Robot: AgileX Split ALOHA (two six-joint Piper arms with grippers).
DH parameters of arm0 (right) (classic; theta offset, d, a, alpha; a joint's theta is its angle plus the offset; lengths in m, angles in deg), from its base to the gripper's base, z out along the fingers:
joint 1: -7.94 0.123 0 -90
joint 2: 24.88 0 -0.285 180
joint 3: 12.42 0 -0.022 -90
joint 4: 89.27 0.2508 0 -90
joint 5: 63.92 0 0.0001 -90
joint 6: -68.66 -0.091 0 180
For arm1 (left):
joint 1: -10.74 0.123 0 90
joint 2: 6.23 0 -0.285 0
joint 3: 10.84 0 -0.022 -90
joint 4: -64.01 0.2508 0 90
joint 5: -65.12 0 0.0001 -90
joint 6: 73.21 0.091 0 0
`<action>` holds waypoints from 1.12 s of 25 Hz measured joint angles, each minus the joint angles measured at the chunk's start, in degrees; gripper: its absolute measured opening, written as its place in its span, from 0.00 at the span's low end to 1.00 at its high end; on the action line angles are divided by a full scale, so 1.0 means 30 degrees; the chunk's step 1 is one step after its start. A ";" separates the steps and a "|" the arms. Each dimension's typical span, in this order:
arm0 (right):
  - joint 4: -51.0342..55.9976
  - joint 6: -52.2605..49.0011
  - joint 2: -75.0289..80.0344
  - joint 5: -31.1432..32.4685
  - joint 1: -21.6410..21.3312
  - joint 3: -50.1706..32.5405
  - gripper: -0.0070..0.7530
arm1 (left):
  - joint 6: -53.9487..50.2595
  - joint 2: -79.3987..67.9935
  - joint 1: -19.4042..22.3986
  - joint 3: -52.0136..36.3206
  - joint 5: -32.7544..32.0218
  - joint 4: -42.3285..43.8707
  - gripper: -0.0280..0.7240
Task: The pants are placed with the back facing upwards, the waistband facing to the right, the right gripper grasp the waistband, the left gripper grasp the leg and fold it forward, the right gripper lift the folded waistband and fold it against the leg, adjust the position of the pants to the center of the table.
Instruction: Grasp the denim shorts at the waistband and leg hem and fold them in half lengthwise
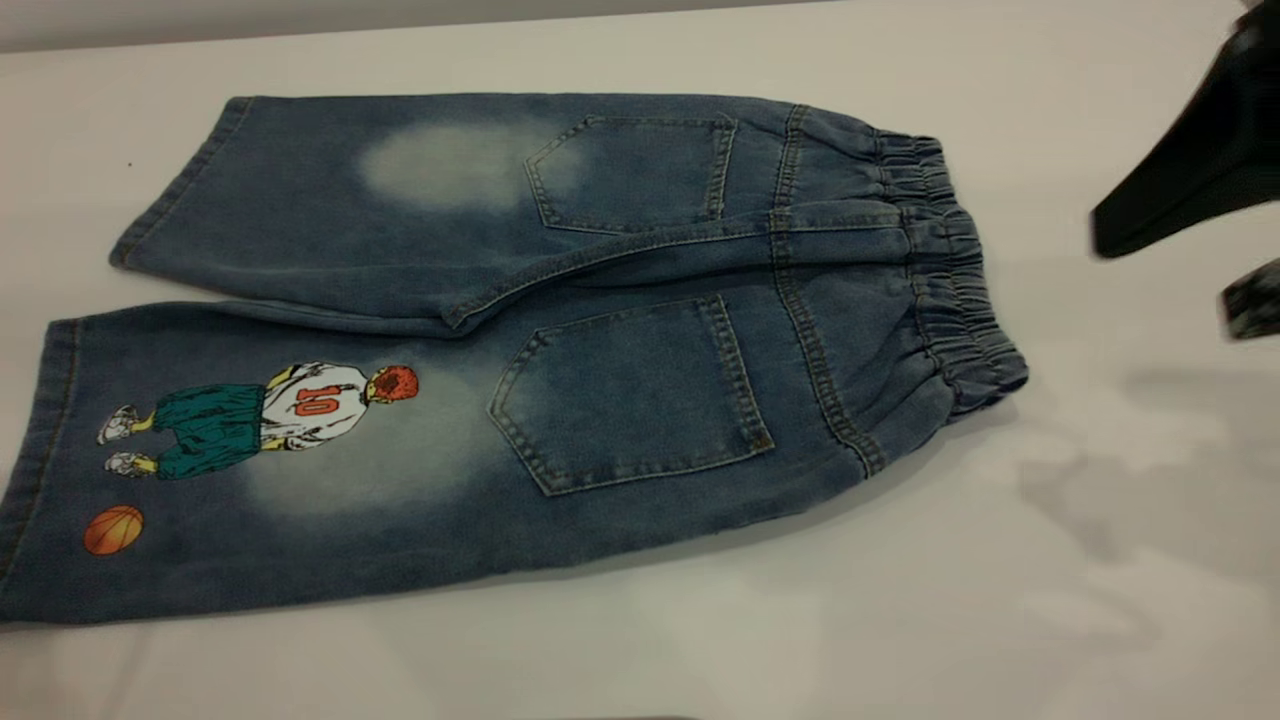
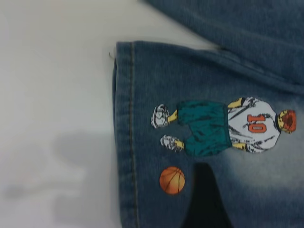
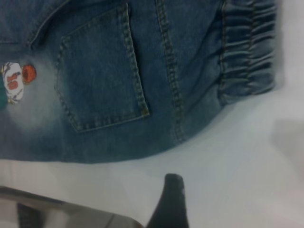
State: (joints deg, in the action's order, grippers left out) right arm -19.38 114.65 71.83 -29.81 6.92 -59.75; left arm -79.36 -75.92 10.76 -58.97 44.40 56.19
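Note:
My right gripper should pinch the waistband corner above the printed leg point(image 1: 998, 382) next, because the puckered elastic point(image 1: 956, 264) stands up while the pants' legs lie flat.
The pants point(image 1: 620, 330) lie flat on the table point(image 1: 1100, 560), back up, with both patch pockets showing. The elastic waistband point(image 1: 940, 270) points right. The leg point(image 1: 250, 470) with the number-10 basketball player print is the near one, and it also shows in the left wrist view as the leg point(image 2: 213, 123). My left gripper point(image 2: 235, 202) hovers over this leg beside the orange ball; one black finger point(image 2: 205, 199) shows and nothing is held. My right gripper point(image 1: 1165, 270) hangs open to the right of the waistband, apart from it. In its wrist view one finger point(image 3: 172, 202) stands over bare table near the waistband point(image 3: 247, 52).
The plain leg point(image 1: 330, 200) with a faded patch lies at the far side. Bare tabletop runs right of and in front of the pants. A grey bar with a rounded end point(image 3: 71, 209) shows in the right wrist view.

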 joint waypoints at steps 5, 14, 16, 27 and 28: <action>0.5238 0.4671 0.3095 0.0046 0.0000 0.0032 0.77 | 0.0015 0.0000 0.0000 0.0000 0.0350 -0.0014 0.64; 1.1029 1.0154 0.7789 0.1496 0.0000 0.0261 0.77 | 0.0015 0.0000 0.0000 0.0000 0.0725 -0.0014 0.64; 1.1321 1.0453 0.8637 0.1947 0.0000 0.0549 0.77 | 0.0015 0.0000 0.0000 0.0000 0.0742 -0.0020 0.64; 1.1523 1.0902 1.1448 0.2769 0.0000 0.2760 0.77 | 0.0015 0.0000 0.0000 0.0000 0.0772 -0.0020 0.64; 1.1523 1.0902 1.1486 0.2795 0.0000 0.2924 0.77 | 0.0015 0.0000 0.0000 0.0000 0.0772 -0.0020 0.64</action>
State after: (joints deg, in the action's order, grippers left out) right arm 15.19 147.35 106.29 -21.43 6.92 -50.98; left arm -79.31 -75.92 10.76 -58.97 46.72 56.13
